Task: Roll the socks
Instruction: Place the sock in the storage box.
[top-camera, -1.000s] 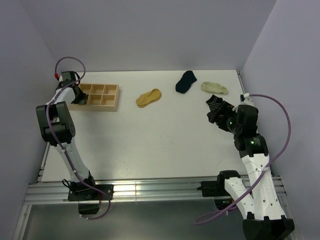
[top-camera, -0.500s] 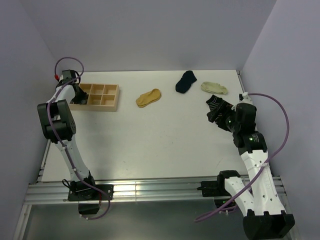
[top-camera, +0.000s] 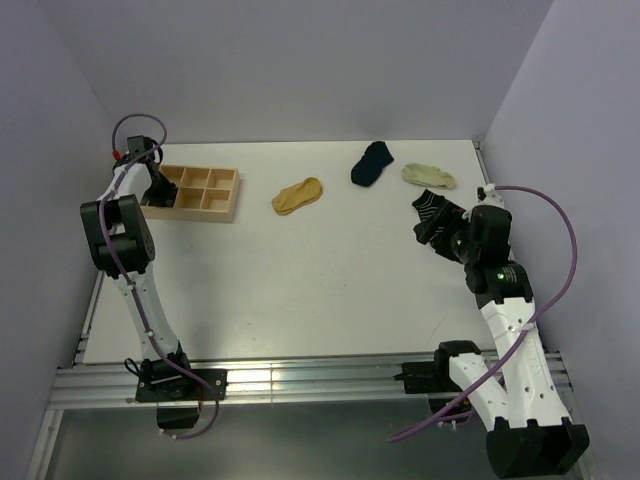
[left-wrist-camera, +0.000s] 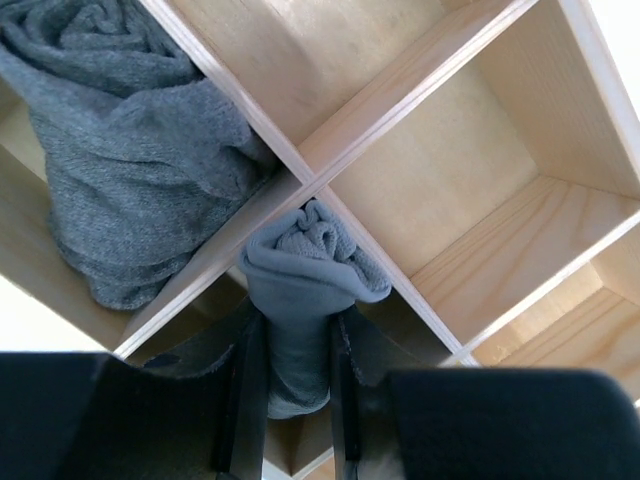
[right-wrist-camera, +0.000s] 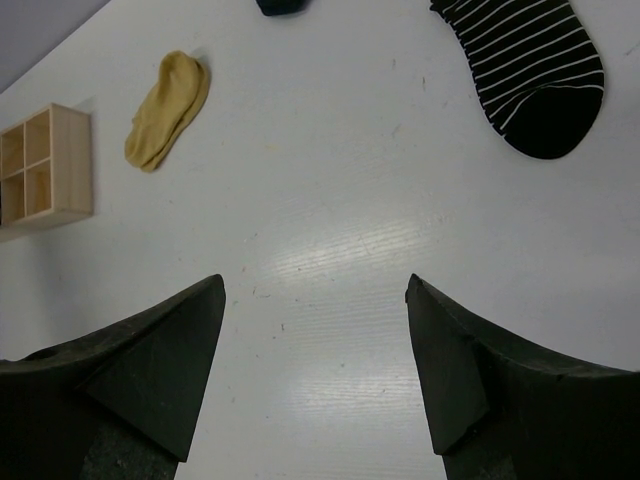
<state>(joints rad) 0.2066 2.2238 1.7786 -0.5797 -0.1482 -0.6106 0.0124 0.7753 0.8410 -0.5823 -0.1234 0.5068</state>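
The rolled light grey sock hangs between the sides of the box's near section, its end inside. It would land there, so now it is time for my left gripper to release it.
My left gripper (left-wrist-camera: 292, 335) is shut on a rolled light grey sock (left-wrist-camera: 305, 265), holding it low over a near compartment of the wooden divided box (left-wrist-camera: 440, 180). A rolled dark grey sock (left-wrist-camera: 120, 180) fills the neighbouring compartment. From above, the left gripper (top-camera: 152, 186) sits at the left end of the box (top-camera: 205, 192). My right gripper (right-wrist-camera: 315, 290) hangs open over bare table, with the black-and-white striped sock (right-wrist-camera: 530, 65) ahead to its right. Flat on the table lie a mustard sock (top-camera: 298, 195), a navy sock (top-camera: 372, 163) and a cream sock (top-camera: 429, 176).
The box's other compartments seen in the left wrist view hold nothing. Purple walls close in the table on the left, back and right. The striped sock (top-camera: 430, 207) lies just beyond the right gripper (top-camera: 440, 232), near the right wall.
The left arm's elbow has shifted slightly up and back while its gripper stays at the box's left end. The right arm has barely moved.
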